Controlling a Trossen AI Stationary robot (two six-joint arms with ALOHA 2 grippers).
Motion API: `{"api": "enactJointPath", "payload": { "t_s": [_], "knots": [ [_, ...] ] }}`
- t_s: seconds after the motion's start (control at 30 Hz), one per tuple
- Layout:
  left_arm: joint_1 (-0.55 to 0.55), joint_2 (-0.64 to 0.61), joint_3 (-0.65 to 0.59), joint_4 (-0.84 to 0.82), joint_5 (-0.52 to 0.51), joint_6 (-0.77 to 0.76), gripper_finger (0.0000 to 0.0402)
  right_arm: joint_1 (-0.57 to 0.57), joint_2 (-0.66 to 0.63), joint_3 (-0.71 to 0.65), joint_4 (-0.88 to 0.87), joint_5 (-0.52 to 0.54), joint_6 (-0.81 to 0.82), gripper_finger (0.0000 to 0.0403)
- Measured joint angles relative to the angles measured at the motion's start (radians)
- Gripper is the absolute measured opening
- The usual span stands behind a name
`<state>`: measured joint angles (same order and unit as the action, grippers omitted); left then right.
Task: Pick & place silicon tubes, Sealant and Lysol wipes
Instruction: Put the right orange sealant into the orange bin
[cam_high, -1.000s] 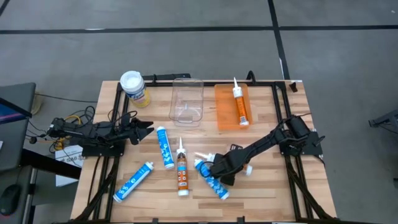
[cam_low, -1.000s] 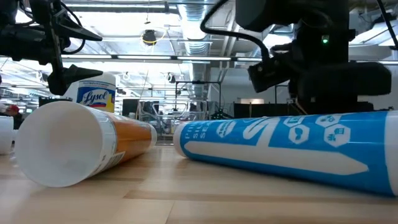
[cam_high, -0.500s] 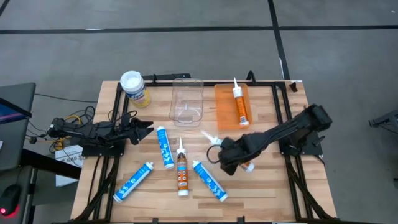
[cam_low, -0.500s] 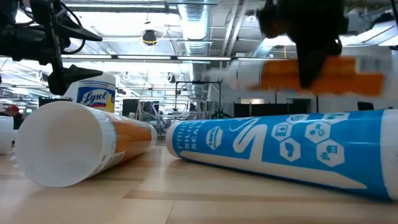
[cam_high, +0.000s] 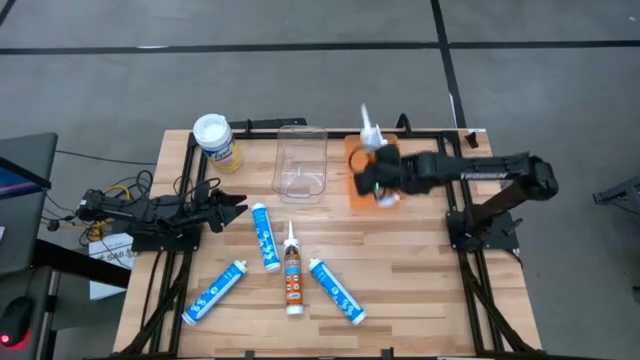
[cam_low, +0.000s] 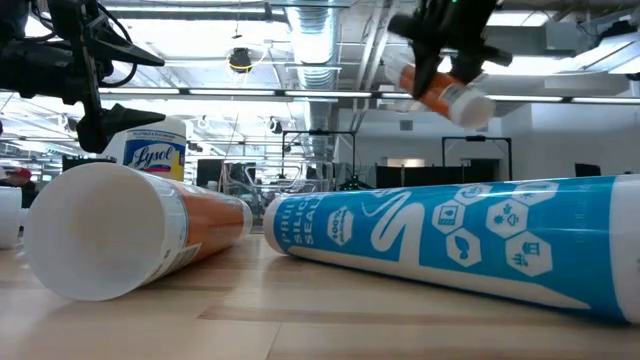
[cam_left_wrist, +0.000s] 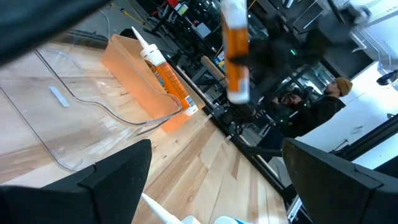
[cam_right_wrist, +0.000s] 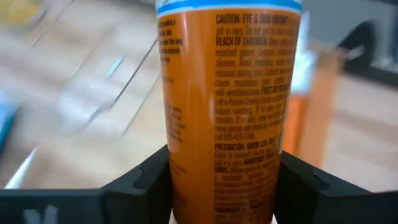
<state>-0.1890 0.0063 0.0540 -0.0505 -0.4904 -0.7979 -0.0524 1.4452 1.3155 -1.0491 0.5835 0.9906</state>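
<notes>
My right gripper must keep holding the orange tube, tilted above the orange bin. It should lower the tube about 14 cm first, and only then let go of it.
My right gripper (cam_high: 377, 181) is shut on an orange sealant tube (cam_high: 372, 150), held in the air over the orange bin (cam_high: 355, 168) at the far right. A second orange tube (cam_left_wrist: 166, 78) lies in that bin. My left gripper (cam_high: 236, 205) is open and empty at the table's left edge. The Lysol wipes (cam_high: 215, 140) stand upright at the far left. Three blue silicone tubes (cam_high: 265, 236), (cam_high: 216, 290), (cam_high: 336, 289) and a brown tube (cam_high: 292, 270) lie on their sides on the near half of the table. My right gripper pinches the orange tube's body (cam_right_wrist: 224, 130) between its two fingers (cam_right_wrist: 144, 179), which lie across the tube. The arm reaches in from the table's right. The tube is lifted clear above the orange bin, tilted, its nozzle (cam_high: 365, 115) toward the far edge and its base end (cam_low: 470, 105) lower.
A clear plastic bin (cam_high: 300, 163) stands beside the orange bin at the far middle. In the low view the brown tube's base (cam_low: 95, 230) and a blue tube (cam_low: 450, 235) lie close to the camera. Bare wood (cam_high: 420, 270) lies at the near right.
My right gripper has lifted the orange tube off the table's near middle and carried it up and toward the far edge, over the orange bin. The tube has turned from lying flat to tilted. The blue tube beside it has rolled a little.
</notes>
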Motion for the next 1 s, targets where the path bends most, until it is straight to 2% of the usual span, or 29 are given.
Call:
{"api": "enactJointPath", "payload": {
  "t_s": [0.17,0.33,0.57,1.0],
  "knots": [
    [0.000,0.000,0.000,0.000,0.000,0.000,0.0355,-0.154,0.034,0.002,0.116,-0.016,-0.080,0.0187],
    [0.000,0.000,0.000,0.000,0.000,-0.001,0.0355,-0.232,0.135,0.002,0.161,-0.055,-0.100,0.0193],
    [0.000,0.000,0.000,0.000,0.001,-0.001,0.0355,-0.285,0.280,0.001,0.142,-0.056,-0.084,0.0189],
    [0.000,0.000,0.000,0.000,0.002,-0.003,0.0355,-0.326,0.420,0.002,0.095,-0.072,0.005,0.0201]
  ]
}}
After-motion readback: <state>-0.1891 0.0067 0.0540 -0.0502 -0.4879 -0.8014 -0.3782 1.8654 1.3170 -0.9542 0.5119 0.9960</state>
